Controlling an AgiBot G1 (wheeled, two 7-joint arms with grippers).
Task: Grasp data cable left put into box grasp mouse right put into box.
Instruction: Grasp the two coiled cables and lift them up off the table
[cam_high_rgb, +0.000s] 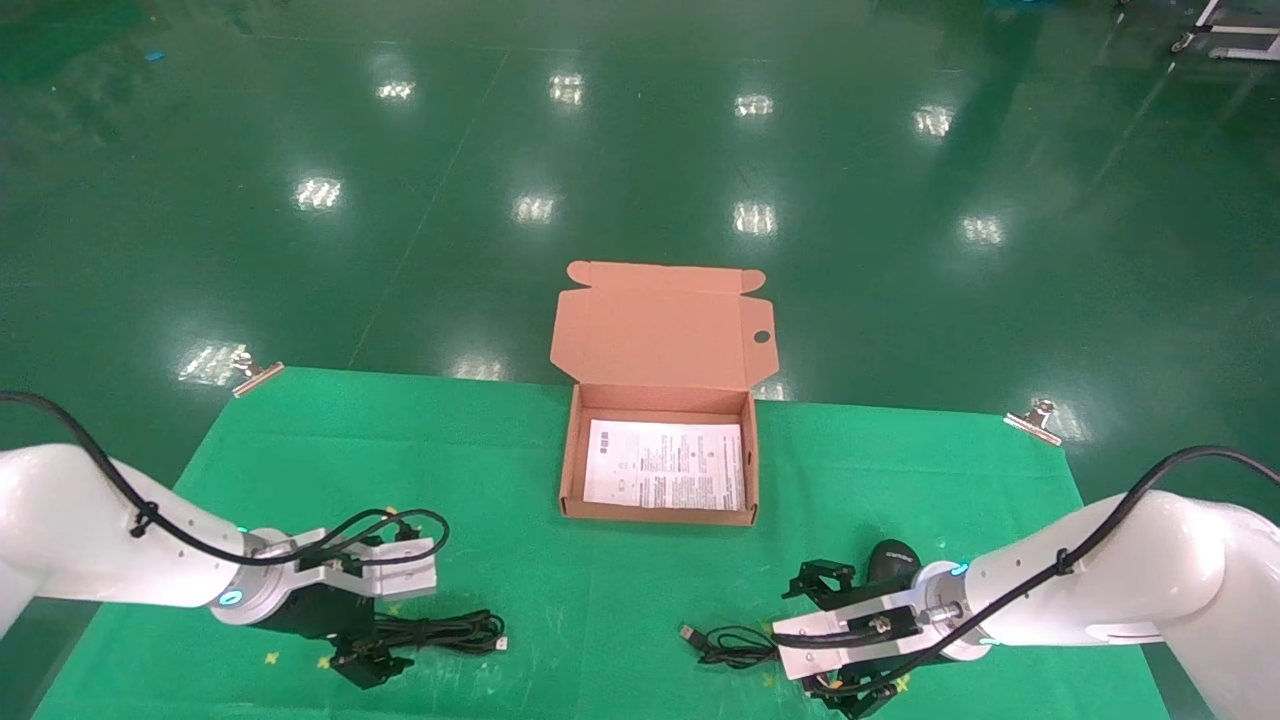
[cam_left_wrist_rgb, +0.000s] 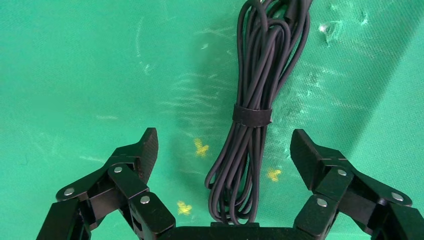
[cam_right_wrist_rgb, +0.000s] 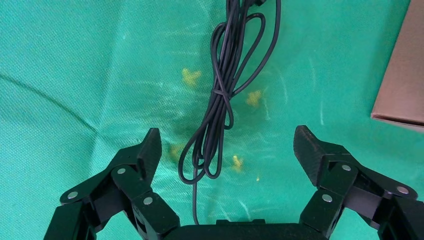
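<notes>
I should next use my left gripper to grab the data cable just beside its strap (cam_left_wrist_rgb: 249, 134), since the loops are bunched tight there and both ends spread out loosely.
The data cable (cam_high_rgb: 445, 632), a thick black strapped bundle with a silver plug, lies on the green cloth at the front left. My left gripper (cam_high_rgb: 365, 652) is open, low over its near end. In the left wrist view the bundle (cam_left_wrist_rgb: 247, 115) lies between the spread fingers of that gripper (cam_left_wrist_rgb: 226, 146). The black mouse (cam_high_rgb: 893, 558) sits at the front right, its thin cord (cam_high_rgb: 730, 645) coiled to its left. My right gripper (cam_high_rgb: 835, 640) is open above the cord (cam_right_wrist_rgb: 220, 100); the right wrist view shows this gripper (cam_right_wrist_rgb: 228, 145) but not the mouse. The open box (cam_high_rgb: 570, 470) stands mid-table.
The box's lid (cam_high_rgb: 660, 325) stands open at the back, and a white printed sheet (cam_high_rgb: 665, 465) lies inside. Its corner shows in the right wrist view (cam_right_wrist_rgb: 400, 75). Metal clips (cam_high_rgb: 255, 372) (cam_high_rgb: 1035, 420) hold the cloth at the far corners. Green floor lies beyond.
</notes>
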